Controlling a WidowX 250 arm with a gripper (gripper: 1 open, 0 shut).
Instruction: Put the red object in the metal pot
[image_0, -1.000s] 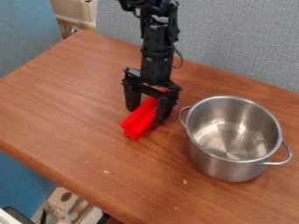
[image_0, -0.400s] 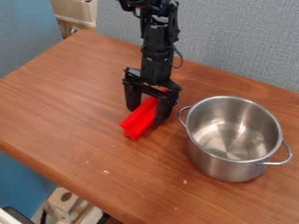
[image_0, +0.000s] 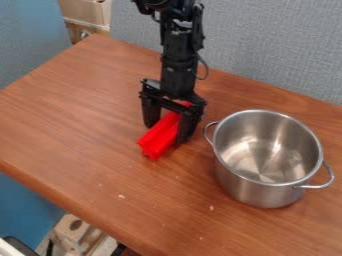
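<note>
The gripper grabs the red ridged block's upper end next, to put the block in the metal pot.
The red object is a bright red ridged block lying on the wooden table, angled from lower left to upper right. My black gripper comes straight down over its upper end, open, with one finger on each side of the block. Whether the fingers touch the block I cannot tell. The metal pot stands to the right of the block, shiny, round and empty, with small loop handles at its rim.
The brown wooden table runs to a front edge at the lower left. A grey wall rises behind it. A beige object sits at the back left corner. White items show below the table's edge.
</note>
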